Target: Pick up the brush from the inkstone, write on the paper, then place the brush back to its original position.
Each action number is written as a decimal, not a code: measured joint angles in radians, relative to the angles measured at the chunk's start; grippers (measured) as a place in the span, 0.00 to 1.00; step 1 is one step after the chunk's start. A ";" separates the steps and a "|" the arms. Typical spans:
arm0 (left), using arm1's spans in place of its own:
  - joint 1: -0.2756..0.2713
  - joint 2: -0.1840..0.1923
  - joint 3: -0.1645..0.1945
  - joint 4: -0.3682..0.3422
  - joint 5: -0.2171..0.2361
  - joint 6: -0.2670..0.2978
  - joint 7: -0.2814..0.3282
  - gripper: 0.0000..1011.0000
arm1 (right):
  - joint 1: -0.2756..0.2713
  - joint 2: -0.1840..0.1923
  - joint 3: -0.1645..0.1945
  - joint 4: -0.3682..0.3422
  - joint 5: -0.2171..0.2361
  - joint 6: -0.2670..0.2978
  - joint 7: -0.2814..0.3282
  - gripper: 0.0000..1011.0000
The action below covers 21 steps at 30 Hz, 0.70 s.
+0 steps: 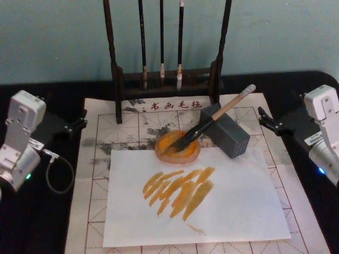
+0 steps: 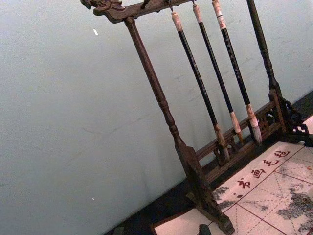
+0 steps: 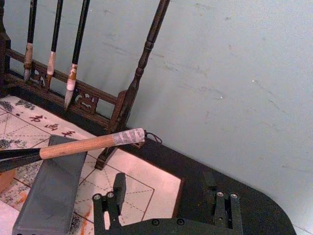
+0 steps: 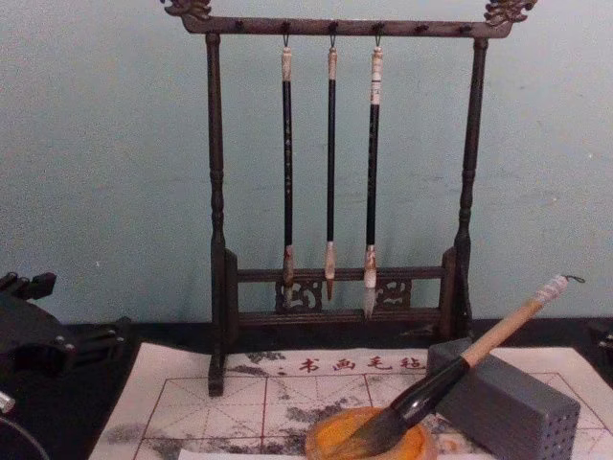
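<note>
Next, my right gripper grabs the brush by its pale handle near the wrapped end (image 4: 530, 308), since the brush's bristles sit in the orange ink (image 4: 374, 436).
The brush (image 1: 226, 107) lies slanted, its dark bushy tip in the orange-stained inkstone (image 1: 164, 143) and its pale handle propped on a grey block (image 1: 231, 136). The cord-wrapped end points back right; the chest view shows the brush (image 4: 498, 332) the same way, tip down in the inkstone (image 4: 328, 439). In front lies the white paper (image 1: 238, 203) with several orange strokes. My left gripper (image 1: 82, 120) rests open at the mat's left edge. My right gripper (image 1: 263, 119) rests open at the mat's right edge, a short way right of the brush's handle (image 3: 83, 145).
A dark wooden rack (image 1: 117, 79) with three thin dark-handled brushes (image 4: 330, 172) stands at the back of the gridded practice mat (image 1: 132, 124). A grey cable (image 1: 58, 172) loops on the black table by my left arm. A pale wall rises behind.
</note>
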 joint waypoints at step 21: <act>0.000 0.000 0.000 0.000 0.000 0.000 0.000 0.99 | -0.046 -0.064 0.182 -0.031 0.381 0.143 0.242 0.99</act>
